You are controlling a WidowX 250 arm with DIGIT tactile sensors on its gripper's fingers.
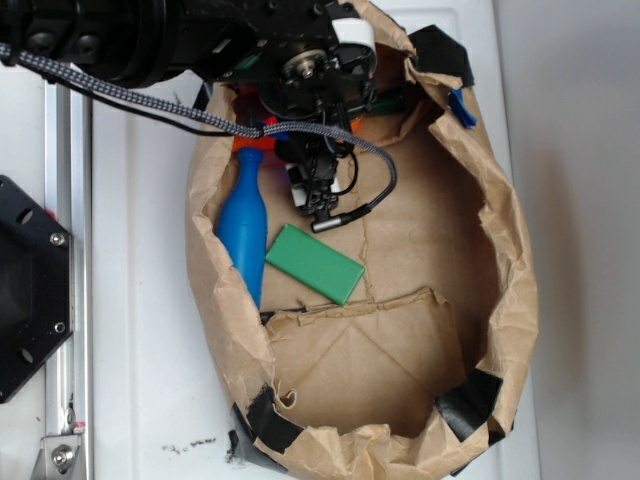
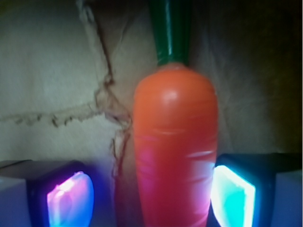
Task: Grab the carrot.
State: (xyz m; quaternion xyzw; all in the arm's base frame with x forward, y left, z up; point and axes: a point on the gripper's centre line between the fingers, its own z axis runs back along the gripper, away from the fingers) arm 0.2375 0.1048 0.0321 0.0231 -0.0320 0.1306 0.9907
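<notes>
My gripper should close. Closing now would hold the carrot. The fingers are beside the orange carrot's body on both sides in the wrist view.
The orange carrot with its dark green stem lies lengthwise on brown paper and fills the middle of the wrist view. My gripper is open and straddles its body. The right fingertip pad glows cyan close against the carrot's side, while the left pad glows purple with a gap of paper between it and the carrot. In the exterior view my gripper is low inside the paper bag, and the arm hides nearly all of the carrot; only an orange sliver shows.
A blue plastic bottle lies along the left wall of the brown paper bag. A flat green block rests just below my gripper. Black tape patches hold the bag's rim. A metal rail runs down the left.
</notes>
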